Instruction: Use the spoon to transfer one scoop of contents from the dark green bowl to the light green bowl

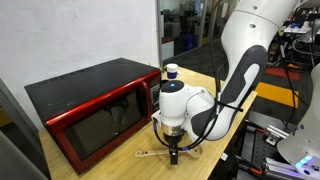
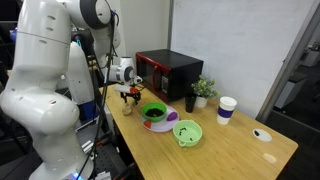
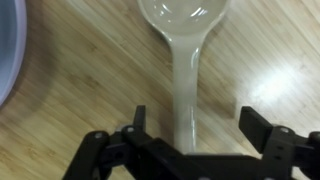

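Observation:
The pale wooden spoon lies with its handle between my low, open fingers, so my gripper should close on it now. It would hold the spoon.
The pale wooden spoon (image 3: 184,70) lies flat on the wooden table, its round head (image 3: 183,14) at the top of the wrist view. My gripper (image 3: 196,122) hangs low over it and is open. The handle runs between the jaws, nearer the left finger (image 3: 138,120), with a clear gap to the right finger (image 3: 256,126). In an exterior view the gripper (image 1: 173,152) stands just above the spoon (image 1: 150,153) in front of the microwave. The dark green bowl (image 2: 164,116) holds dark contents (image 2: 153,113); the light green bowl (image 2: 187,133) sits beside it.
A red microwave (image 1: 95,105) stands behind the gripper, with a white cup with a blue top (image 1: 171,72) on the table beyond it. A curved grey rim (image 3: 8,50) shows at the left of the wrist view. A potted plant (image 2: 203,90), black cup (image 2: 190,102) and white cup (image 2: 226,110) stand further along.

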